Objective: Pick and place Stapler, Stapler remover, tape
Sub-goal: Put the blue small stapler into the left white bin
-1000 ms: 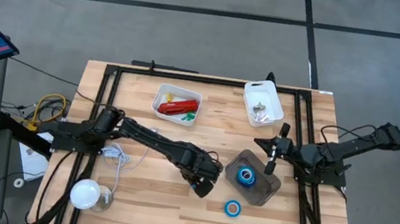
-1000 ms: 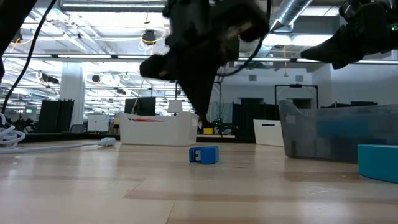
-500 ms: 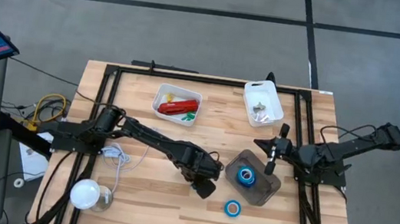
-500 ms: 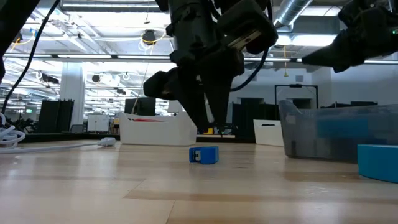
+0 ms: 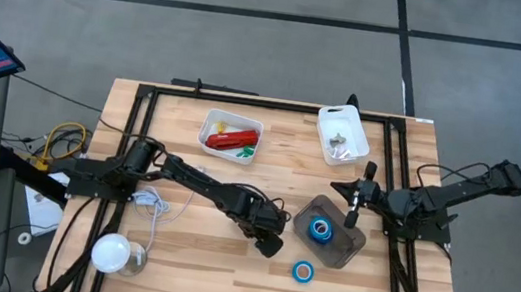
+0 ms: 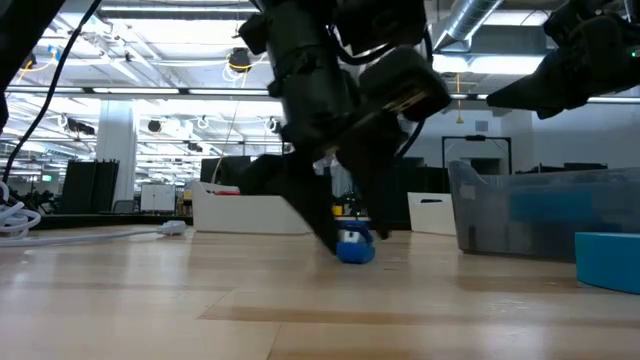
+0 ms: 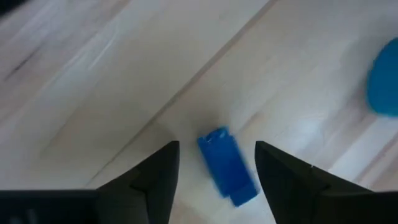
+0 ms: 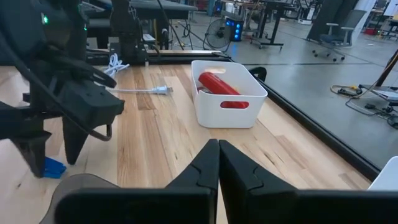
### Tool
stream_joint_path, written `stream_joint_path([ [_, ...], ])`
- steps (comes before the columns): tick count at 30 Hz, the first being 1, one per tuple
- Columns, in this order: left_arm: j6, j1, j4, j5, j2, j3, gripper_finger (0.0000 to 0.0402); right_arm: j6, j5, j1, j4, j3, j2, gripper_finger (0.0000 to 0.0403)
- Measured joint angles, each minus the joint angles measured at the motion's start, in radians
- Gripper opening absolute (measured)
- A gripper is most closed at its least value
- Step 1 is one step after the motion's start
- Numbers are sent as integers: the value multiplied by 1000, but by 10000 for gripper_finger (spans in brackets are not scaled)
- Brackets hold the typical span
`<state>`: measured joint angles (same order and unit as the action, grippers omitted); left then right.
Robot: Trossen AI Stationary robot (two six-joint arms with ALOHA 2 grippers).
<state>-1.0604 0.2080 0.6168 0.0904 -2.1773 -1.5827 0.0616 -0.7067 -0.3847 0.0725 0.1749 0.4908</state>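
Note:
My left gripper grabs the small blue stapler by its long sides next, to place it in the white bin with the red stapler (image 5: 230, 141).
A small blue stapler lies flat on the wooden table (image 5: 175, 256). My left gripper (image 7: 216, 147) is open and points steeply down over it, one finger on each side (image 6: 355, 247). The red stapler (image 5: 230, 141) lies in a white bin (image 5: 211, 119) at the back. One blue tape roll (image 5: 320, 231) sits in a dark clear bin (image 5: 354, 241). Another tape roll (image 5: 303, 271) lies flat on the table just in front of that bin. My right gripper (image 5: 351, 218) hangs shut above the bin's far right side. My left gripper straddles the small blue stapler from above, slanting down. In the low view one finger (image 6: 325, 225) stands close against the small blue stapler's left end (image 6: 342, 250). I cannot tell whether it touches. The small blue stapler lies on the table.
A second white bin (image 5: 342, 137) with small metal parts stands at the back right. A white round lamp (image 5: 110, 252) and a white cable (image 5: 152, 202) lie at the near left. Black frame rails (image 5: 129, 149) run along the table's edges.
My left gripper has come down toward the small blue stapler and opened from shut to about halfway. Its fingers now stand on either side of the small blue stapler. In the low view the small blue stapler shows a little farther toward the table's right than before.

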Motion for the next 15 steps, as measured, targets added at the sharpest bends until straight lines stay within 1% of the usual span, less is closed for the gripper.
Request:
stream_joint_path([
  [1, 1, 0, -23, 0, 0, 4, 202, 0, 0, 0, -3, 0, 0, 0],
  [6, 0, 0, -29, -1, 4, 24, 203, 0, 0, 0, -11, 0, 0, 0],
  [15, 1, 0, -55, 10, 7, 47, 169, 0, 0, 0, -13, 0, 0, 0],
])
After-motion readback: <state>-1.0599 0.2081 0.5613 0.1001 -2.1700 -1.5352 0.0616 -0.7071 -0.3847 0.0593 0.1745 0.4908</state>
